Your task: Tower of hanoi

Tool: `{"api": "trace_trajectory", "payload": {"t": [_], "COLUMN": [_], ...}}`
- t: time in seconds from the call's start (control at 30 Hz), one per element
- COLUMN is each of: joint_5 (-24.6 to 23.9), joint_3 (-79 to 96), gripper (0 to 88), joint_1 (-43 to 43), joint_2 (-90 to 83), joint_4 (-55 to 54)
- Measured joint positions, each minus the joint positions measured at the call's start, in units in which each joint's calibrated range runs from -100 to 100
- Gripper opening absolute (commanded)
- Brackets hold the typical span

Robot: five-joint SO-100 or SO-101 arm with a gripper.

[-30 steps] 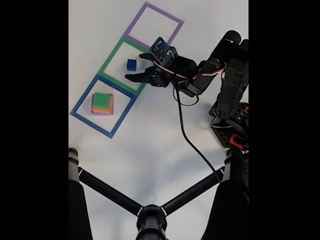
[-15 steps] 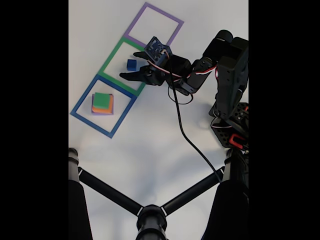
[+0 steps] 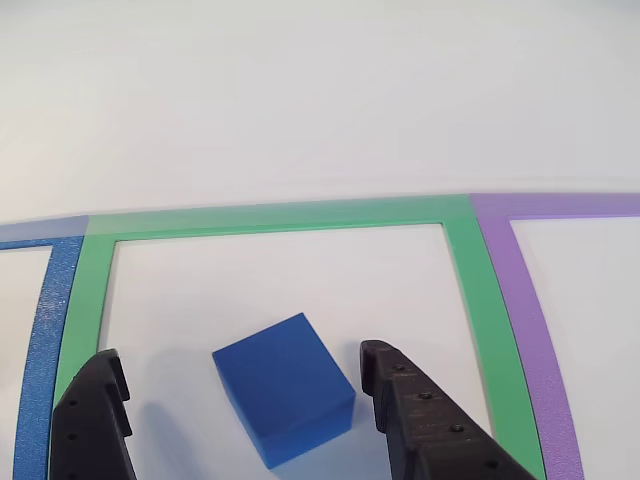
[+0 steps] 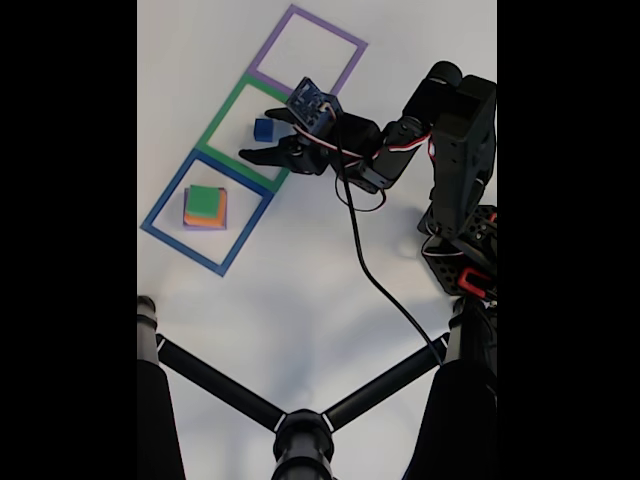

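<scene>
I should next grab the small blue block by its opposite sides to top the tower from the green tape square (image 3: 280, 215).
The smallest piece of the tower of hanoi, a blue block (image 4: 263, 129) (image 3: 285, 385), sits alone inside the green tape square (image 4: 220, 114) (image 3: 280, 215). My gripper (image 4: 260, 132) (image 3: 240, 355) is open and low over it, with one black finger (image 3: 95, 420) on its left and the other finger (image 3: 420, 420) on its right, neither touching. In the fixed view, the other blocks are stacked inside the blue tape square (image 4: 167, 190): a green block (image 4: 206, 200) on an orange block (image 4: 190, 213), with a purple edge (image 4: 205, 227) under them.
A purple tape square (image 4: 328, 26) (image 3: 525, 300) lies beyond the green one with nothing in it. The arm's base (image 4: 460, 200) stands at the right, with a black cable (image 4: 375, 280) trailing down. A black tripod (image 4: 300, 430) spans the bottom of the fixed view.
The gripper has moved left and further into the green square, from beside the blue block to straddling it. The blocks have not moved.
</scene>
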Motion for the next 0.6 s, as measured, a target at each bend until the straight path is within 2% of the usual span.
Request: {"api": "trace_trajectory", "payload": {"t": [0.6], "joint_5": [-0.6], "joint_3": [0.0], "gripper": [12.3], "joint_1": [-1.2], "joint_2": [0.0], "joint_4": [0.0]}}
